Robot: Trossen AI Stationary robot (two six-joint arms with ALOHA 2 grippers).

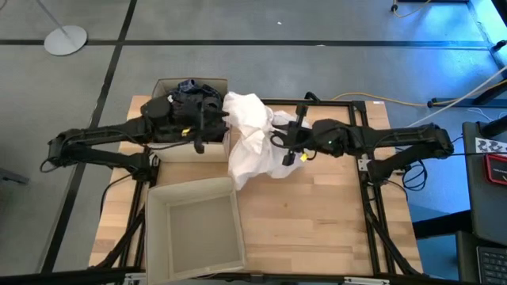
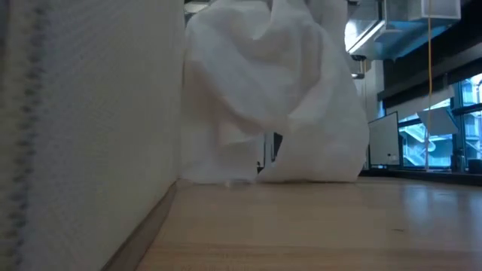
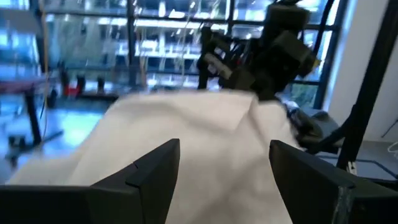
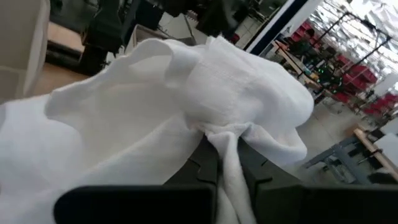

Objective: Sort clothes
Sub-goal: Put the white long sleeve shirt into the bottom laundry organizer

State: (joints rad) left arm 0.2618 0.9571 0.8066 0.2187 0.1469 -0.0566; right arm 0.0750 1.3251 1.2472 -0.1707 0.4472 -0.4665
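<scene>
I need to take hold of the white garment by its loose raised fold (image 1: 241, 113) with my left gripper next. The garment is to go into the empty beige box (image 1: 196, 231).
A white garment (image 1: 252, 141) lies heaped at the table's middle, and its lower edge (image 2: 301, 175) rests on the wood. My right gripper (image 1: 287, 147) is shut on its right side. My left gripper (image 1: 212, 120) is open at the garment's left side, over the far beige box (image 1: 190, 152). In the left wrist view the white cloth (image 3: 211, 143) lies ahead, between the open fingers (image 3: 155, 168). Dark clothes (image 1: 190, 89) lie in the far box. My right gripper pinches a bunched fold of the white garment (image 4: 225, 138) between its two fingers, coming in from the table's right side. The cloth is gathered into creases at the fingers and billows out beyond them, with its lower part on the table. Whether my left gripper touches the cloth, I cannot tell.
A second beige fabric box (image 1: 158, 237) stands open at the table's near left, and its wall fills the left of the low view (image 2: 83, 135). Bare wood (image 1: 317, 229) lies to the near right of the garment.
</scene>
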